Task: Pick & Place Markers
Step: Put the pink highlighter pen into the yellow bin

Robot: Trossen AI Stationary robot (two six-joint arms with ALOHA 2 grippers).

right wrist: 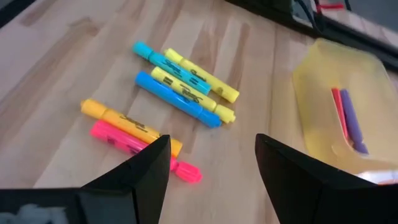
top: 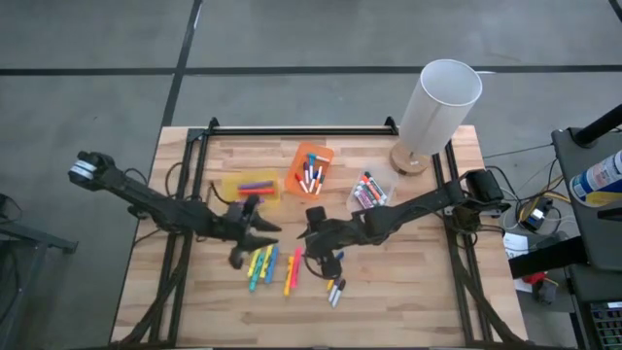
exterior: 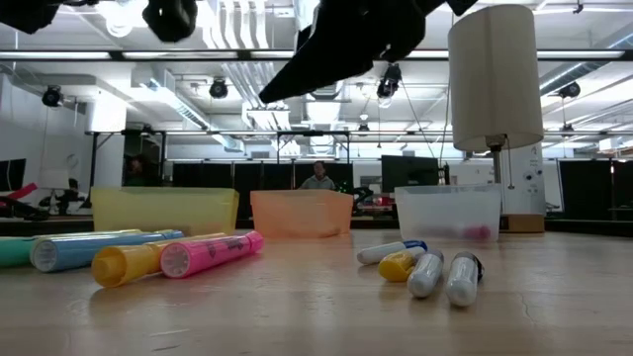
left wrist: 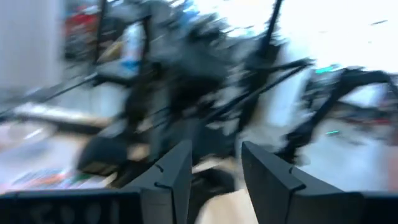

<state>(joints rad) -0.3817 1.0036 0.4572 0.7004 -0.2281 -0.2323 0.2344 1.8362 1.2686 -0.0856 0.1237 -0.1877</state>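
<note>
My right gripper will grab the pink marker next by its end with the cap (right wrist: 182, 169), to put it away in the yellow bin (right wrist: 342, 112).
Several markers lie flat on the wooden table: a yellow, blue and green cluster (top: 260, 264), a pink and an orange one (top: 292, 272), and small white-and-dark ones (top: 335, 290). My right gripper (top: 311, 239) hangs open above the table just right of them. Its wrist view shows the blue and yellow markers (right wrist: 180, 84) and the orange and pink pair (right wrist: 134, 134) beyond its spread fingers (right wrist: 211, 162). My left gripper (top: 259, 230) is raised near the yellow bin (top: 251, 187), pointing about level, open and empty (left wrist: 214, 165).
Three small bins stand behind the markers: the yellow one holding a pink and a purple marker (right wrist: 345, 118), an orange bin (top: 310, 170) and a clear bin (top: 369, 192), both with markers. A white lamp (top: 437, 107) stands at the far right. Bare wood lies along the near edge.
</note>
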